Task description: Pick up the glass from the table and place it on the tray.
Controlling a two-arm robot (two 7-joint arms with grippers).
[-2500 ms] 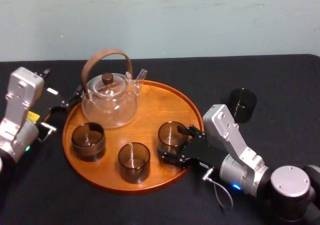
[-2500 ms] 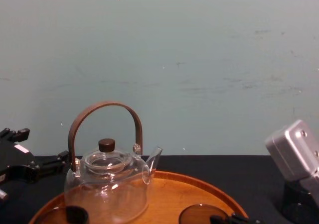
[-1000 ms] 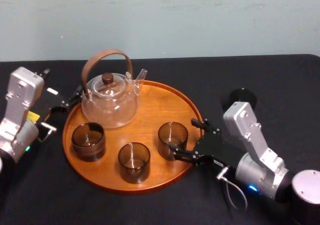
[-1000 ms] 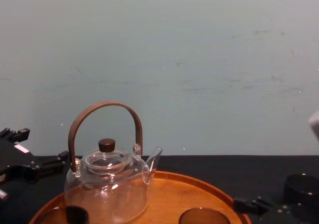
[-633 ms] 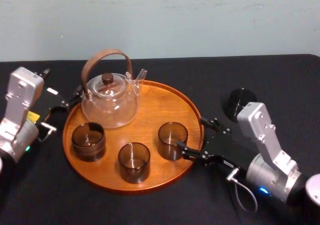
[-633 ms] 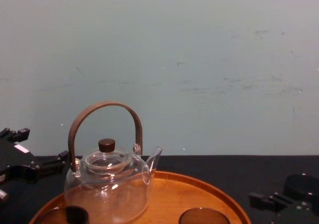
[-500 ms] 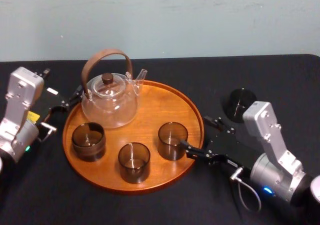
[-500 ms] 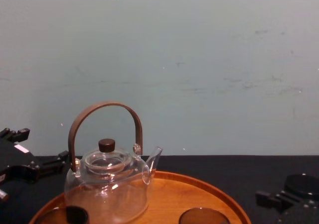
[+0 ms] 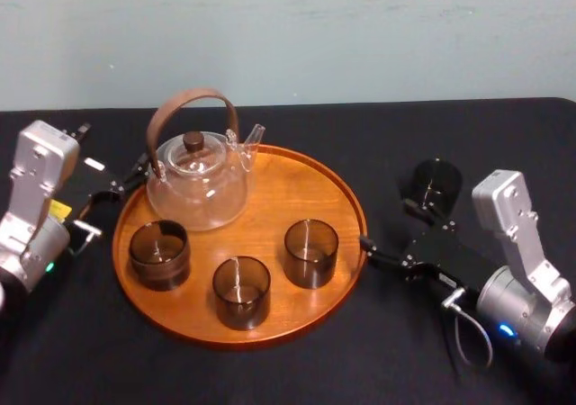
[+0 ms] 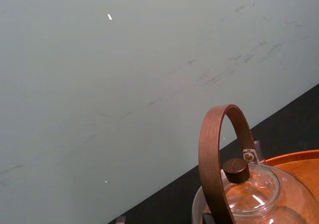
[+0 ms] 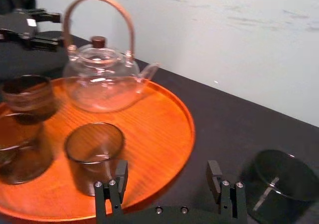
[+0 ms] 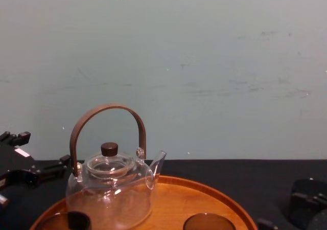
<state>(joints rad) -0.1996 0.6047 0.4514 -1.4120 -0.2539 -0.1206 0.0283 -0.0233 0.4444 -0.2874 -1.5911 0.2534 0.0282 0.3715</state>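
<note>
My right gripper reaches the dark glass next and holds its round body [image 12: 301,209], leaving the glass's open rim free on the way to the tray [image 12: 179,199].
The round orange-brown tray [image 9: 346,189] lies on the black table [image 9: 270,369] and carries three smoky glasses. The nearest to my right arm is a glass [image 9: 311,252] [image 11: 94,149], standing upright and free. A darker glass [image 9: 432,187] [image 11: 279,181] stands on the table to the right of the tray. My right gripper [image 9: 387,227] [image 11: 168,181] is open and empty, just off the tray's right rim, between that rim and the dark glass. My left gripper [image 9: 115,189] rests open by the tray's left edge.
A glass teapot [image 9: 198,178] [image 12: 110,189] with a brown arched handle stands at the back left of the tray. Two other glasses [image 9: 158,254] [image 9: 240,291] sit on the tray's front left. A pale wall rises behind the table.
My right gripper let go of the glass on the tray's right side and drew back to the right, off the tray. The glass stayed upright. The left arm held still.
</note>
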